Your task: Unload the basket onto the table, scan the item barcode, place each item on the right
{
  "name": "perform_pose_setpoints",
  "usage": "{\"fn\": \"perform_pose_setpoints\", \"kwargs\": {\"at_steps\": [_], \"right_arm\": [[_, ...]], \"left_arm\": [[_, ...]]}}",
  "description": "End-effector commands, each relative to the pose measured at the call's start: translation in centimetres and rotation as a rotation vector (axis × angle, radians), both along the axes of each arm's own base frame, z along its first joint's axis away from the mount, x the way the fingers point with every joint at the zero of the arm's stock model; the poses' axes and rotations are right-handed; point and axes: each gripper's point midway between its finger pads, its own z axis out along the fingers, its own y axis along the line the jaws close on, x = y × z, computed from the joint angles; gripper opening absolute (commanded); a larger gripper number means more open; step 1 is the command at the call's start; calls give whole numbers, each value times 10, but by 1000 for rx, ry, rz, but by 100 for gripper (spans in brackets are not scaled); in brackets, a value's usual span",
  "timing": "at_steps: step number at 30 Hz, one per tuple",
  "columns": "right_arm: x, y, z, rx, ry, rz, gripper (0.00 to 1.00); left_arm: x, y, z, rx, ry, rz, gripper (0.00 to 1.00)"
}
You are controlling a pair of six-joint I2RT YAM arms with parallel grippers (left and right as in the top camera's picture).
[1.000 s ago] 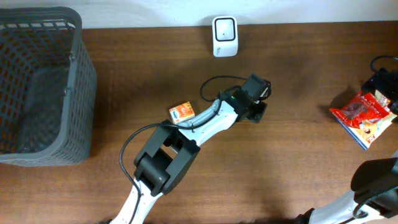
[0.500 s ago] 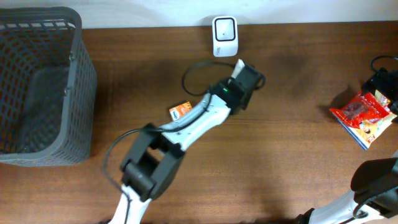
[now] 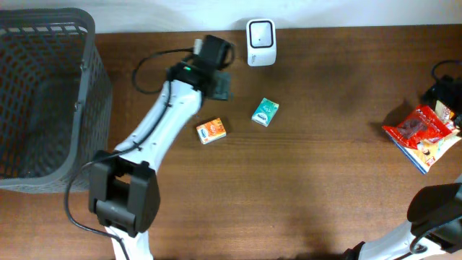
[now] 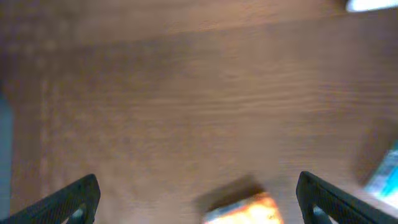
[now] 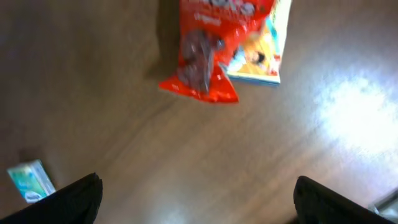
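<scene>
My right gripper should next grab the small teal packet [image 3: 265, 112] [image 5: 31, 182] by pinching up a fold of its top near one side. The packet's flat underside will then stay uncovered for scanning the barcode.
A small teal packet [image 3: 265, 112] lies flat on the wooden table, just below the white barcode scanner [image 3: 260, 32] at the back edge. An orange packet [image 3: 211, 131] lies to its left. My left gripper [image 3: 220, 85] hovers left of the scanner, above the orange packet, and holds nothing. In the blurred left wrist view its jaws [image 4: 198, 182] stand wide open, with the orange packet [image 4: 245, 211] low between them and the teal packet [image 4: 387, 174] at the right edge. My right gripper [image 5: 198, 182] is open at the far right, just behind the red snack bag [image 5: 214, 43].
A grey mesh basket [image 3: 86, 108] fills the left end of the table. The red snack bag [image 3: 419, 128] lies on a blue-edged packet [image 3: 426, 155] at the far right, beside my right gripper [image 3: 446, 92]. A black cable [image 3: 148, 61] loops behind the left arm.
My left arm has swung left from the table's middle to beside the scanner, and its jaws have opened. The teal packet now lies uncovered on the table. The right arm is still.
</scene>
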Motion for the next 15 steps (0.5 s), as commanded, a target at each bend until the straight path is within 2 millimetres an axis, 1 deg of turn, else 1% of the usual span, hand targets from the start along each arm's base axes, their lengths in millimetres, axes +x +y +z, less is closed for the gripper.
{"fn": "perform_pose_setpoints", "kwargs": {"at_steps": [1,3,4,6,7,8,9,12,14,15], "right_arm": [[5,4,2,9,-22,15,98],[13,7,4,31,-65,25,98],[17,14,5,71,-90,32,99],[29,41,8,212,-154,73,98],[34,56,9,262,-166,100,98],[36,64,6,272,-157,120,98],[39,75,0,268,-133,155,98],[48,117,-29,246,-52,274,99],[56,155,-53,281,-31,363,99],[59,170,-62,304,-32,385,99]], "left_arm": [[-2,22,-1,-57,46,45,99],[-6,32,-5,-67,79,60,99],[-8,36,-6,-63,93,67,99],[-13,41,-9,-54,117,76,99],[-14,42,-9,-52,123,78,99],[-14,42,-9,-52,124,78,99],[-14,42,-9,-52,124,78,99],[-15,42,-9,-51,125,77,99],[-16,43,-10,-50,129,78,99],[-16,43,-10,-49,132,78,99]]}}
